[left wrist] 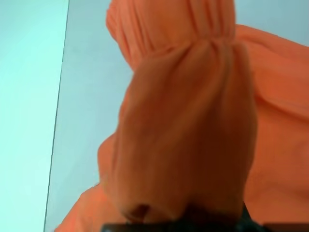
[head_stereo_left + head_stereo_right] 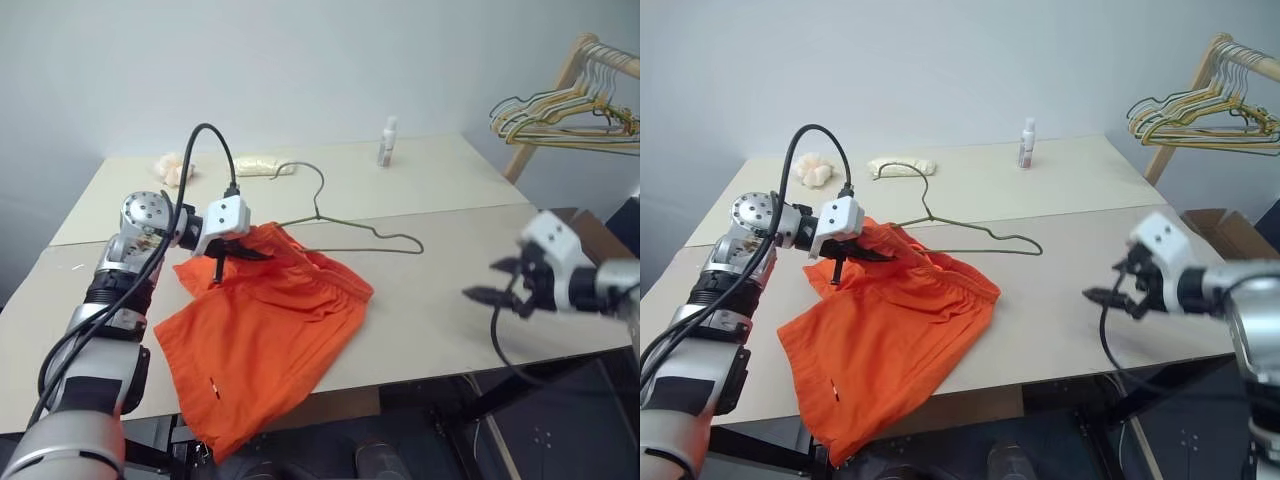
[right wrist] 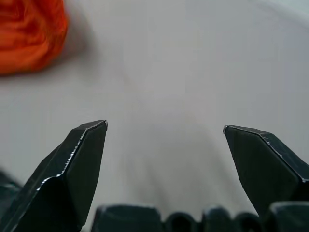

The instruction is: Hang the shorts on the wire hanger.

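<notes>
The shorts need to go on the wire hanger (image 2: pixel 340 226), so my right gripper will next grab them by the loose end of the gathered waistband (image 2: pixel 355 290).
The bright orange shorts (image 2: pixel 262 325) lie spread on the beige table, one leg hanging over its near edge. My left gripper (image 2: pixel 243 247) is shut on the gathered waistband at the shorts' far left corner; in the left wrist view the bunched orange cloth (image 1: pixel 188 121) covers the fingers. The thin grey-olive wire hanger (image 2: pixel 340 226) lies flat just beyond the shorts, its left end inside the waistband. My right gripper (image 2: pixel 495 280) hovers over the table's right part, well clear of the shorts, its fingers (image 3: pixel 77 159) wide open and empty.
A small white bottle (image 2: pixel 386 141) stands at the table's far side. A pale crumpled cloth (image 2: pixel 176 168) and a cream packet (image 2: pixel 264 167) lie at the far left. Yellow and green hangers (image 2: pixel 560 118) hang on a wooden rack at the right. A cardboard box (image 2: pixel 1225 232) sits beyond the table's right end.
</notes>
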